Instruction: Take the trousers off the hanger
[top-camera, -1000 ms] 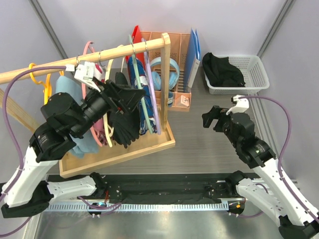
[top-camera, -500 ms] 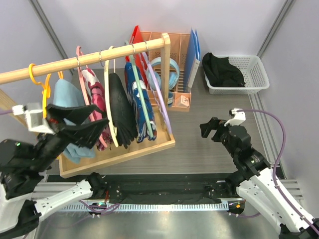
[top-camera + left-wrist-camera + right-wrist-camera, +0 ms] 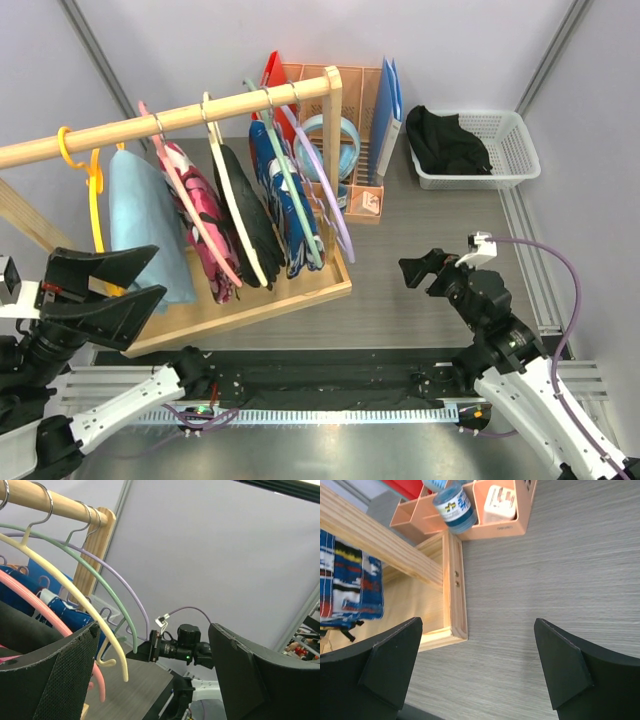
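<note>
The robot should next use its left gripper to grab the green hanger (image 3: 300, 205) by the hanger's near side close to the hook (image 3: 281, 151), so that the trousers stay free to remove.
A black fringed scarf hangs folded on a cream hanger (image 3: 222, 170) on the wooden rod (image 3: 150, 125). The dark blue printed trousers (image 3: 278, 190) hang next to it on a green hanger (image 3: 300, 205); they also show in the left wrist view (image 3: 60, 615) and the right wrist view (image 3: 350, 587). My left gripper (image 3: 155, 275) is open and empty at the near left, apart from the rack; in its wrist view (image 3: 155, 680) only air lies between the fingers. My right gripper (image 3: 415, 268) is open and empty over the table right of the rack, as its wrist view (image 3: 477, 665) shows.
A light-blue cloth (image 3: 140, 225) and a pink floral garment (image 3: 195, 215) hang left of the trousers; an empty lilac hanger (image 3: 335, 215) hangs right. The rack's wooden base (image 3: 300, 290) lies below. An orange organiser (image 3: 345, 110) and a white basket (image 3: 510, 140) holding black cloth (image 3: 445, 140) stand behind.
My left arm has pulled back from the hangers to the near left, its gripper open and empty. The hangers have swung and tilted. My right gripper has moved slightly nearer.
</note>
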Tool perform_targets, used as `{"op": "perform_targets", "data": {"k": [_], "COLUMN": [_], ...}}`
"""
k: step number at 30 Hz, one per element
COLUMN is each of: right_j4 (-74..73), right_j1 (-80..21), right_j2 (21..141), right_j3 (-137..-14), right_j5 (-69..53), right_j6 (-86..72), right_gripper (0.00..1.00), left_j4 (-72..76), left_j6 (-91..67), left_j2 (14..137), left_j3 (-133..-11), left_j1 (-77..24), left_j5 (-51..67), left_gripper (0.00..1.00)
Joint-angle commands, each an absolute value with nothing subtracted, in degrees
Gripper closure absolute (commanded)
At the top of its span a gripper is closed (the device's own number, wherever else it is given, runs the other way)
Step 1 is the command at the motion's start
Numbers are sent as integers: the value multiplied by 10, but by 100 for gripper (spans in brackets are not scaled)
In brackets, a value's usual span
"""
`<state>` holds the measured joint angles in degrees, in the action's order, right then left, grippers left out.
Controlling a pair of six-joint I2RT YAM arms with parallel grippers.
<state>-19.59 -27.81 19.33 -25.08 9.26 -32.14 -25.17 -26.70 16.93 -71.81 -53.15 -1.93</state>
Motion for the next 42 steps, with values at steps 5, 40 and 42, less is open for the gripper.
{"op": "perform_targets", "data": {"k": [5,40,42], "right_j4": [-238,-436,-433], "right_j1": [-280,-280,-280], "right_j2": [266,224,226], "right_j3": [-395,-575,-584], "right_j5": [70,30,8], "right_j6": [-366,-372,-358], "right_gripper": [0,2,2], "left_j4": [-328,-275,-265], "left_j6": [-311,-454,-453], "left_j2": [393,657,653], "left_j3": [-916,-933,-928], "left_j1": [-533,-489,-489], "left_j5": [-82,-251,-247], "left_gripper": [14,62,68]}}
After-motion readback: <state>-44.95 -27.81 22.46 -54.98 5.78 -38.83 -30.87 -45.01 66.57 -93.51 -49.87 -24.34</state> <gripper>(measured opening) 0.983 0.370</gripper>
